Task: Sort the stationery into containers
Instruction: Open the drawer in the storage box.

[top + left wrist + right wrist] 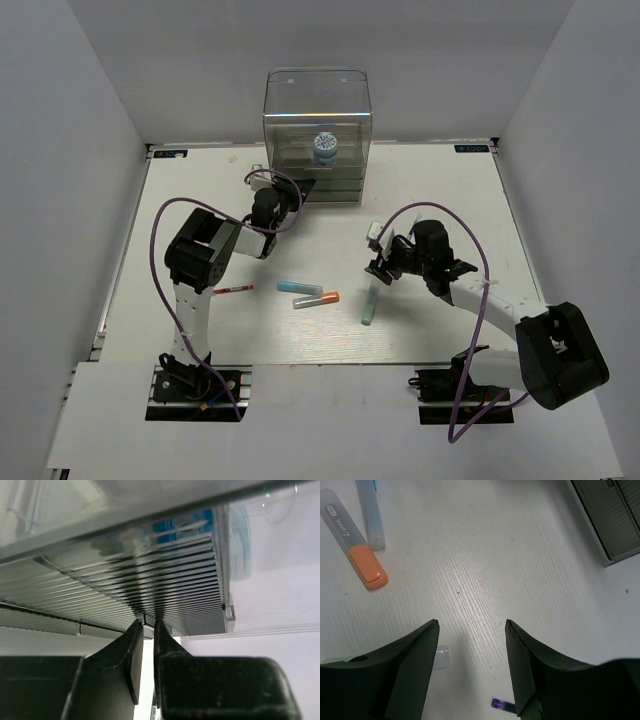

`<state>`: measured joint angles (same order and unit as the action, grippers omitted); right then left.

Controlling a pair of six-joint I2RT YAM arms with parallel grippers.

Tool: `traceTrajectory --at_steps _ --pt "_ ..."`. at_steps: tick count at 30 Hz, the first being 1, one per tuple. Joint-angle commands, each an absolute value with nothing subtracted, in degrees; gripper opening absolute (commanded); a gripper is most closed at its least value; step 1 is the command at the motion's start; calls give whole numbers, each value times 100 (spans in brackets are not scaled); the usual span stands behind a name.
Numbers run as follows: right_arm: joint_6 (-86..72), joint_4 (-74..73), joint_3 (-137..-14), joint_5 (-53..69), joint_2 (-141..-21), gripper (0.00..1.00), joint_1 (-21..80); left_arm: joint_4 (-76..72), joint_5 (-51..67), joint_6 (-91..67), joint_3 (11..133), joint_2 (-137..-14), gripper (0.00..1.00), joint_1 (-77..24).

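Observation:
I need to grab the pale-green marker by its clear body, near the end away from the cap, with my right gripper next, so that its green cap end stays free to go into the drawer.
The clear smoky drawer unit stands at the back with the blue-and-white tub inside its tall box. My left gripper is at the drawer fronts; in the left wrist view it is pinched shut on a small handle tab of a ribbed drawer. My right gripper is open and empty, low over the table. The red pen, light-blue marker, grey orange-tipped marker and pale-green marker lie on the table. One purple pen tip shows under my right gripper.
In the right wrist view the orange-tipped marker and light-blue marker lie at upper left, and the drawer unit's corner is at upper right. White walls close in the table on three sides.

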<state>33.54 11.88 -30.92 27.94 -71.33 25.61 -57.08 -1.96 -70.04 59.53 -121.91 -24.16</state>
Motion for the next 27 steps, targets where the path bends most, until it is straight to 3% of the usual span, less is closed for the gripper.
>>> traceTrajectory --at_steps 1,6,13,18,20,21,24,27 --pt "3437 1275 -3023 2786 -7022 62 2523 -6003 -370 -6952 6091 -12146 0 -2408" --pt "3463 1257 -3006 2847 -7031 63 2523 -6214 -19 -6952 5652 -11919 0 -2408" --pt "3752 1099 -3076 3093 -7128 74 2540 -6346 298 -6899 4563 -11461 0 -2461" --pt "4313 652 -3172 3489 -7128 79 2540 -6171 404 -6838 4561 -11382 1 -2514" --pt "4761 511 -3243 3743 -7128 81 2540 -5925 527 -6838 4746 -11382 21 -2514" --pt "4920 153 -3278 3831 -7154 81 2514 -5863 527 -6786 4798 -11382 38 -2514" --pt "6360 -1038 -3506 4323 -7207 81 2522 -5669 580 -6680 4860 -11259 67 -2514" --pt "7811 -2000 -3735 4570 -7356 79 2540 -5336 668 -6487 4791 -10908 86 -2514"
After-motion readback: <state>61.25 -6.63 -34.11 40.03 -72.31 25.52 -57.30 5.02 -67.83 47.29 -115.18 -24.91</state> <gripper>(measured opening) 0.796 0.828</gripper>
